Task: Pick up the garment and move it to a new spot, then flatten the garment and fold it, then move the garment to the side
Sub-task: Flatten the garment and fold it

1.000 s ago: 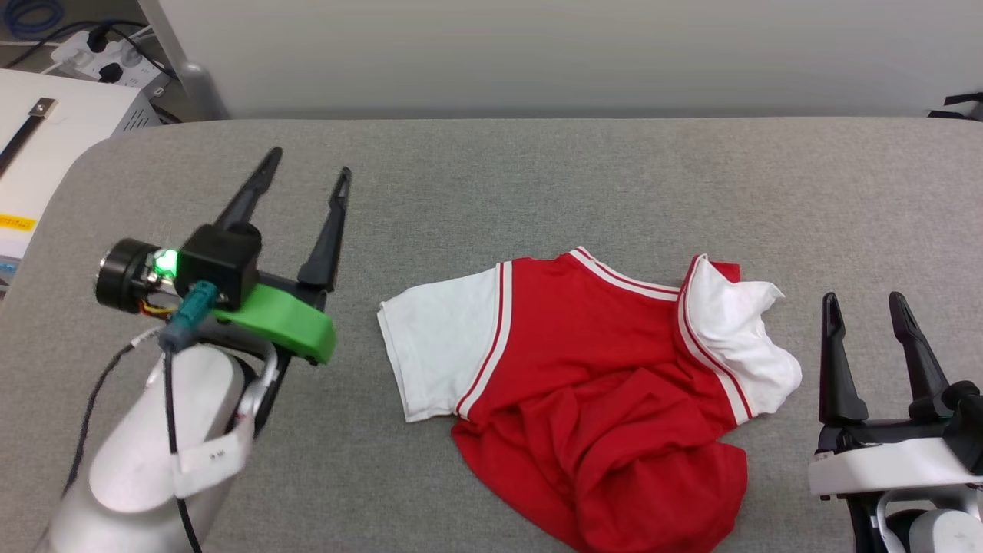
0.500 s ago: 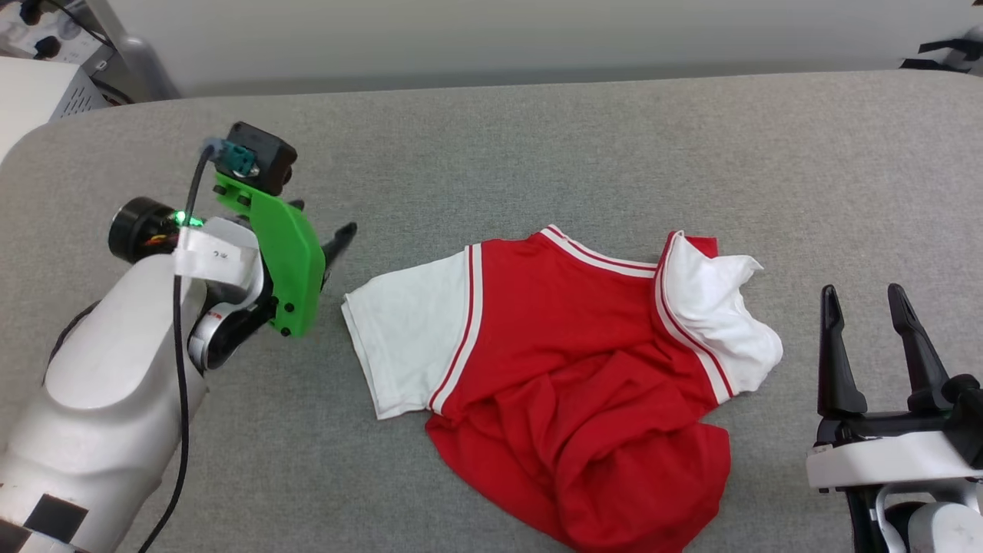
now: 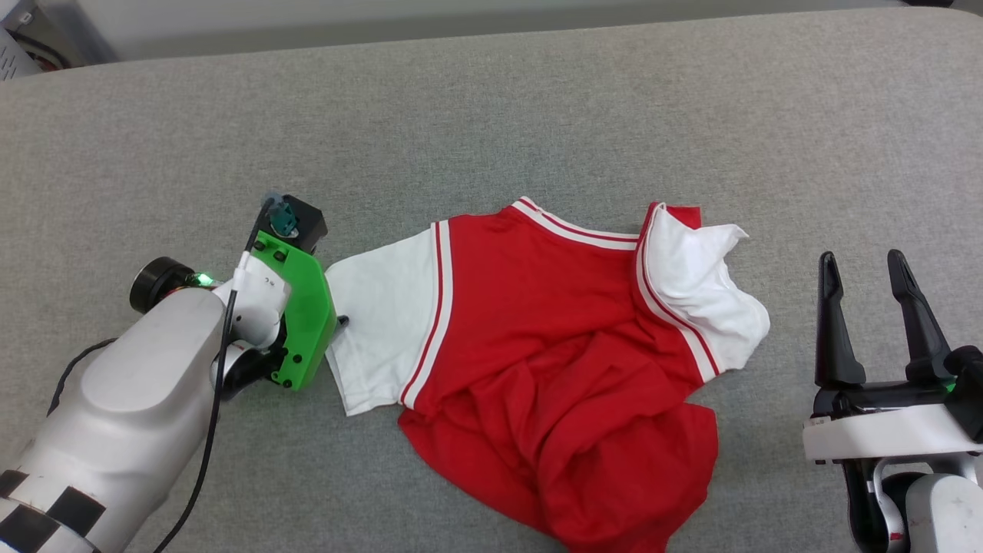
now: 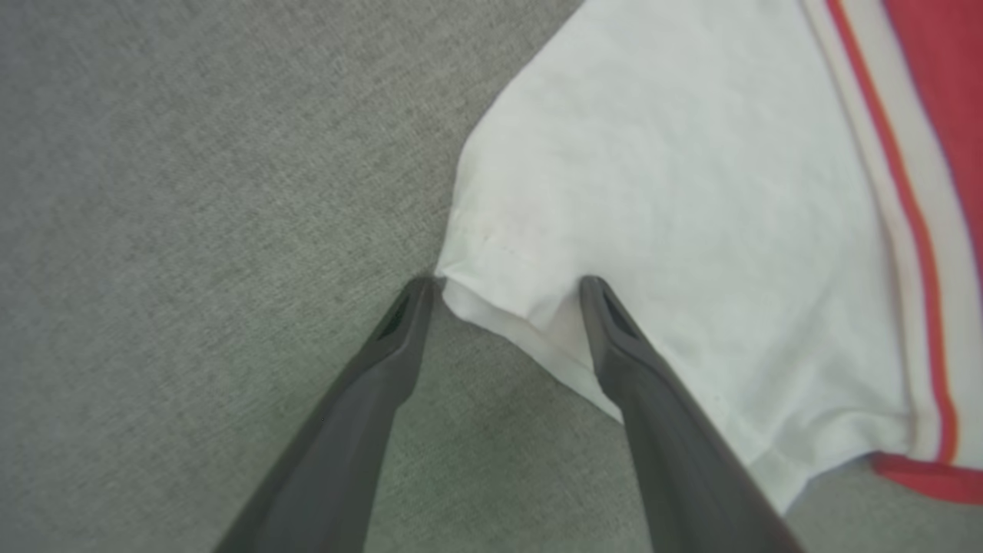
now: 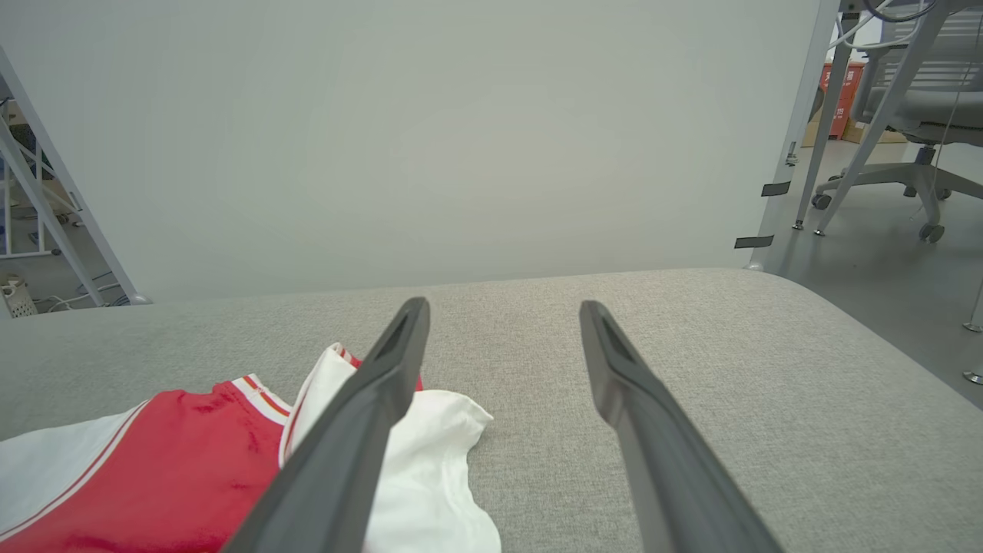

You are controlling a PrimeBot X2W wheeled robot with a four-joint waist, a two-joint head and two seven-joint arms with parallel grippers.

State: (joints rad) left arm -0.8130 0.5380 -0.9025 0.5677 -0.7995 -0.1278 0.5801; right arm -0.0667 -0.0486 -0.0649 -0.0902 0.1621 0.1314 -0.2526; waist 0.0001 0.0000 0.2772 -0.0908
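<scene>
The garment's white sleeve lies nearly flat, with its outer hem [image 4: 517,324] between the open fingers of my left gripper, so my left gripper will pinch the garment by that hem next.
The garment [image 3: 553,369] lies crumpled on the grey padded table [image 3: 537,115], red body in the middle and a white sleeve at each end. Its lettering is hidden. My left gripper [image 3: 338,321] points down at the left sleeve's [image 4: 676,200] outer hem, mostly hidden under its green mount. In the left wrist view the left gripper [image 4: 504,288] is open. One fingertip [image 4: 418,292] rests on the grey cloth beside the hem corner and the other on the white sleeve. My right gripper [image 3: 864,265] stands open and empty, just right of the right sleeve [image 3: 706,284], apart from it. The right gripper [image 5: 503,307] points toward the far wall.
The table's rounded right edge [image 5: 883,346] drops to the floor, where an office chair [image 5: 906,115] stands. A white wall [image 5: 430,138] runs behind the table. Bare grey surface lies beyond the garment and to its left.
The head camera has tilted down. My left arm has swung right and down, turning its fingers onto the left sleeve's hem. The right gripper has kept its place.
</scene>
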